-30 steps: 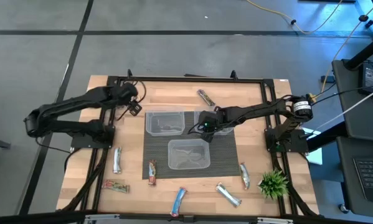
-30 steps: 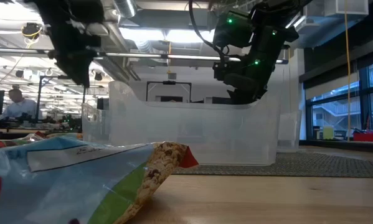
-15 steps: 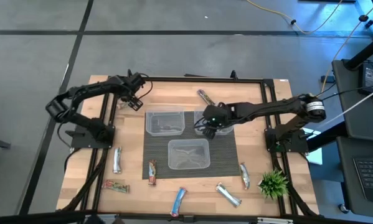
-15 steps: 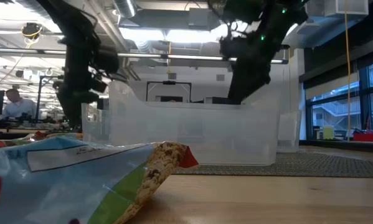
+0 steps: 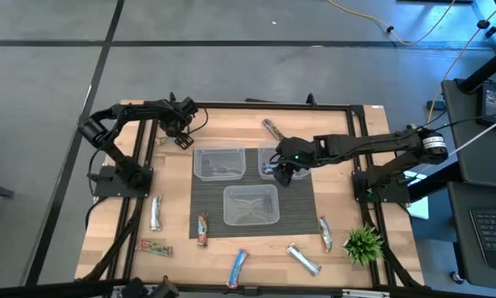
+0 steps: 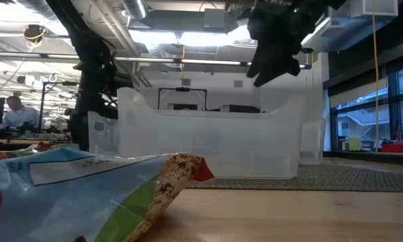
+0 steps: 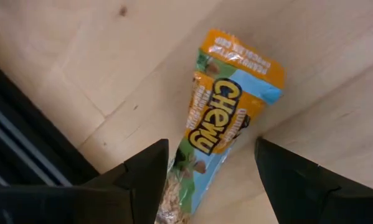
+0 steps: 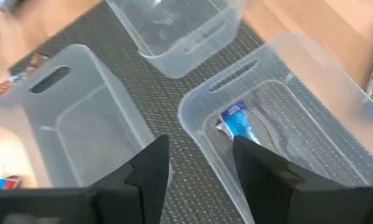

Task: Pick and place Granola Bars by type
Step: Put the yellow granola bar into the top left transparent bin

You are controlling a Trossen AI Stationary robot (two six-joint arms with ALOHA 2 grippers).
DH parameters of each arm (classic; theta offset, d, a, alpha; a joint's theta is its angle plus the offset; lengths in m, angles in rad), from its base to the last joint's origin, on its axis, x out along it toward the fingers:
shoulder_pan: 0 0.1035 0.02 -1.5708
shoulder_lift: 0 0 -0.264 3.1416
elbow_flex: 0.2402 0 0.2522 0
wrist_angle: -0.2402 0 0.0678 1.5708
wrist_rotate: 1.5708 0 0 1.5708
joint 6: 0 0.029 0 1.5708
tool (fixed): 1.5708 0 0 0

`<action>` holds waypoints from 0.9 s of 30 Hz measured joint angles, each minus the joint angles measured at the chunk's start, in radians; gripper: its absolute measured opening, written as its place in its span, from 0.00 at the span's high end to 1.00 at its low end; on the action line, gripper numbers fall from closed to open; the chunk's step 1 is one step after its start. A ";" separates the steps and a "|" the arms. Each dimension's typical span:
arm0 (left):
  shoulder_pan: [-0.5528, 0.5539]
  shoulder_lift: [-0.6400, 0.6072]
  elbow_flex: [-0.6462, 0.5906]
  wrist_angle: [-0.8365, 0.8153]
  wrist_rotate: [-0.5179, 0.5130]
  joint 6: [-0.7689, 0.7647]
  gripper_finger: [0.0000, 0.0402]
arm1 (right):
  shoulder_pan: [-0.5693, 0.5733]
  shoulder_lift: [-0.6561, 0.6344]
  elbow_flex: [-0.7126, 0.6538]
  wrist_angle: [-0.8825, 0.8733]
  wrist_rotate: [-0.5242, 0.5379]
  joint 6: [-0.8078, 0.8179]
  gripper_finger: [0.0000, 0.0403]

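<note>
I should close my left gripper on the orange bar now. My left gripper's fingers are beside the orange bar's long sides, low over the wood.
My left gripper (image 5: pixel 181 132) hangs open over the table's far-left part. In the left wrist view its fingers (image 7: pixel 211 180) stand on either side of an orange and green wrapped granola bar (image 7: pixel 226 118) that lies flat on the wood. My right gripper (image 5: pixel 282 168) is open and empty above the right clear tub (image 5: pixel 268 154). In the right wrist view (image 8: pixel 202 168) a blue bar (image 8: pixel 238 121) lies on that tub's floor. More bars lie on the table: a dark one near the far edge (image 5: pixel 272 129) and several along the near side (image 5: pixel 156 213) (image 5: pixel 238 267) (image 5: pixel 303 258).
Three clear tubs sit on a dark mat (image 5: pixel 301 199): left (image 5: pixel 220 162), right, and one nearer (image 5: pixel 251 205). A green plant (image 5: pixel 364 244) stands at the near-right corner. The arms' black frame rails (image 5: pixel 248 108) run along the table's sides. A bar (image 6: pixel 87 195) fills the low view's foreground.
My left arm's elbow has swung in to the right, and its gripper has come down toward the table at the far left. My right gripper has risen from the right tub's rim to well above it and has shifted slightly toward the right edge.
</note>
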 joint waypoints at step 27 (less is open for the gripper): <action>-0.002 -0.090 -0.009 0.012 -0.075 0.027 0.84 | 0.336 -0.058 0.000 -0.359 -0.247 0.818 0.55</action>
